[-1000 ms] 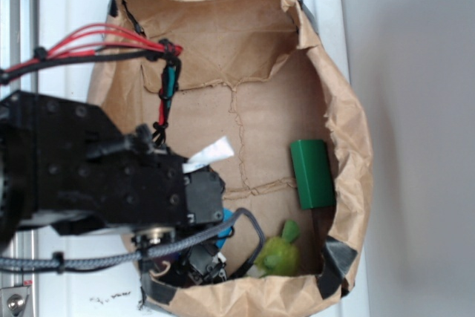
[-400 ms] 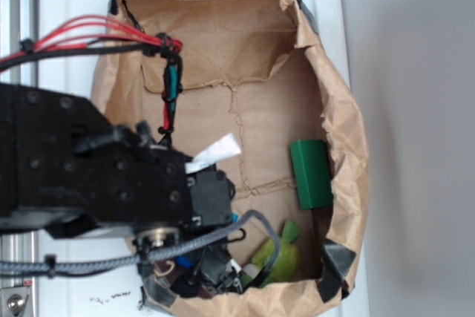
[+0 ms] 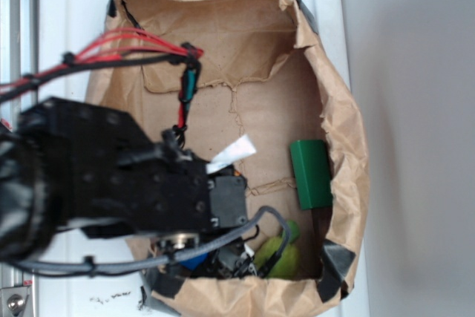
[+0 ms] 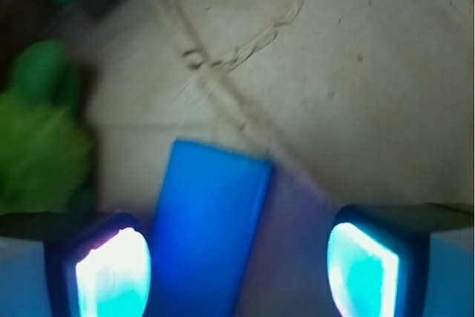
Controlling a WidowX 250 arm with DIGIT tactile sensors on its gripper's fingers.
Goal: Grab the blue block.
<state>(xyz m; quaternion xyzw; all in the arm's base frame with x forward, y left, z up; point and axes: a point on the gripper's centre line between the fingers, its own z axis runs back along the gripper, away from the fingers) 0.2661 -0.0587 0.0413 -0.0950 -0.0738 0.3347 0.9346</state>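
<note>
The blue block (image 4: 208, 220) is still below my fingers, and brown paper shows beside the block. My gripper needs to go down first and then close on the block.
The blue block (image 4: 208, 220) is a flat bright blue slab lying on brown paper, seen close in the wrist view. It sits between the two glowing fingers of my gripper (image 4: 237, 272), nearer the left finger (image 4: 111, 272), with a wide gap to the right one. The gripper is open and no pad touches the block. In the exterior view only a sliver of the blue block (image 3: 194, 260) shows under the black arm, and the gripper (image 3: 223, 261) is mostly hidden at the paper's lower edge.
A crumpled brown paper bag (image 3: 223, 27) lines the work area, with raised walls on the right and bottom. A dark green block (image 3: 311, 174) lies at the right. A yellow-green plush toy (image 3: 280, 254) sits just right of the gripper. Red and black cables (image 3: 126, 46) hang over the left side.
The arm has shifted right and lower over the bag's bottom edge. It now covers more of the blue block and part of the plush toy.
</note>
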